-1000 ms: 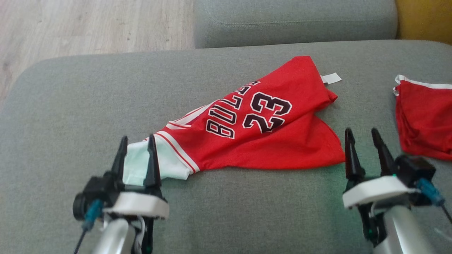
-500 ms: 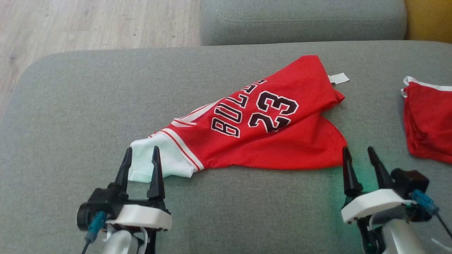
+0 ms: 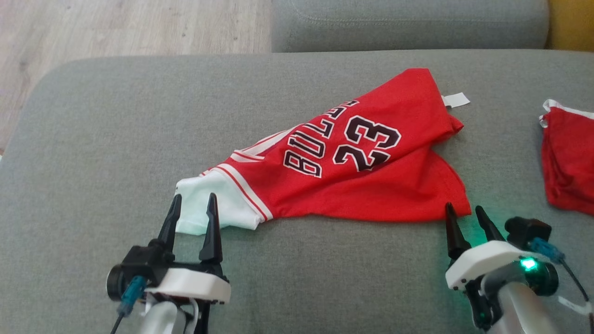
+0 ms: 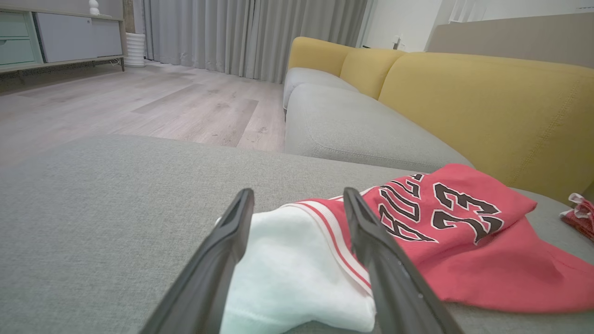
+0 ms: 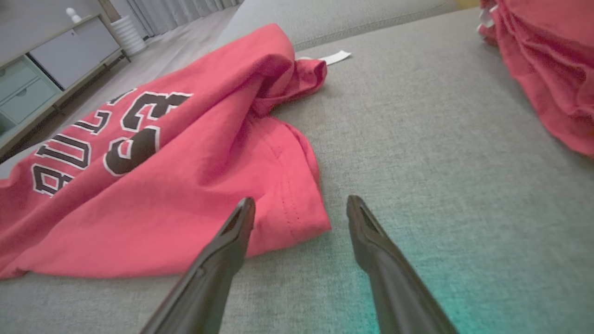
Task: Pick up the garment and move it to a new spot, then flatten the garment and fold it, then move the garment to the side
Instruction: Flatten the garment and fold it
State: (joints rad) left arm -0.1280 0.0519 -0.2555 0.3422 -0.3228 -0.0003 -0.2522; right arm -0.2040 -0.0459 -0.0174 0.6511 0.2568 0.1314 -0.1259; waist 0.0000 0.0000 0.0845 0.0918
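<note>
My right gripper takes hold of the red jersey by its bottom hem corner (image 3: pixel 465 208) next. Then the red jersey's lettered front (image 3: pixel 364 144) gets spread flat.
A red jersey (image 3: pixel 352 171) printed "BULLS 23", with a white sleeve (image 3: pixel 209 208) at its near left end, lies crumpled on the grey sofa seat (image 3: pixel 116 139). My left gripper (image 3: pixel 194 200) stands open with its fingers either side of the white sleeve's (image 4: pixel 287 273) near edge. My right gripper (image 3: pixel 464 209) is open too, its tips at the jersey's near right corner (image 5: pixel 297 218). In the right wrist view the corner lies between and just beyond the fingers (image 5: pixel 232 236). Nothing is held.
A second red garment (image 3: pixel 568 157) with white trim lies at the right edge of the seat. A white tag (image 3: pixel 455 99) sticks out past the jersey. Another grey cushion (image 3: pixel 408 23) sits behind, with wooden floor (image 3: pixel 116 28) to the far left.
Both grippers have moved down toward the seat, so the fingertips now sit at the jersey's near edges. The head camera has shifted slightly, and the jersey itself lies unchanged.
</note>
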